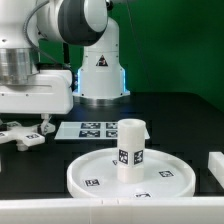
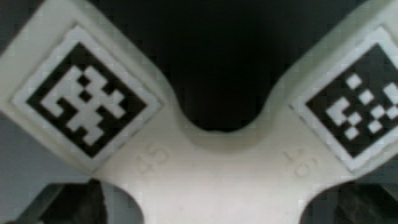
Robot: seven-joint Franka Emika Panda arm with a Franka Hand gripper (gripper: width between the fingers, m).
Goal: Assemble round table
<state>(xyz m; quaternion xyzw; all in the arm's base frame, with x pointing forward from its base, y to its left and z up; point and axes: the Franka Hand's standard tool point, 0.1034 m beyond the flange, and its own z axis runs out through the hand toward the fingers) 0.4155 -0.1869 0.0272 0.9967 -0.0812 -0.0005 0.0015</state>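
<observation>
The gripper should close on the white center of the cross-shaped foot now, as its dark fingers are on either side of that center.
The cross-shaped foot (image 1: 24,136) lies on the dark table at the exterior view's left. My gripper (image 1: 27,122) hangs right over it. In the wrist view the foot (image 2: 222,165) fills the picture, with two tagged arms spreading away. My gripper (image 2: 222,212) straddles the foot's centre, with the dark fingers (image 2: 75,205) on either side and a small gap to the white plastic, so the jaws look open. The large round disc (image 1: 95,172) lies in the middle front. The short thick leg (image 1: 131,148) stands upright on its centre.
The marker board (image 1: 92,128) lies flat behind the disc, between it and the robot base (image 1: 100,75). A plain white block (image 1: 215,166) sits at the exterior view's right edge.
</observation>
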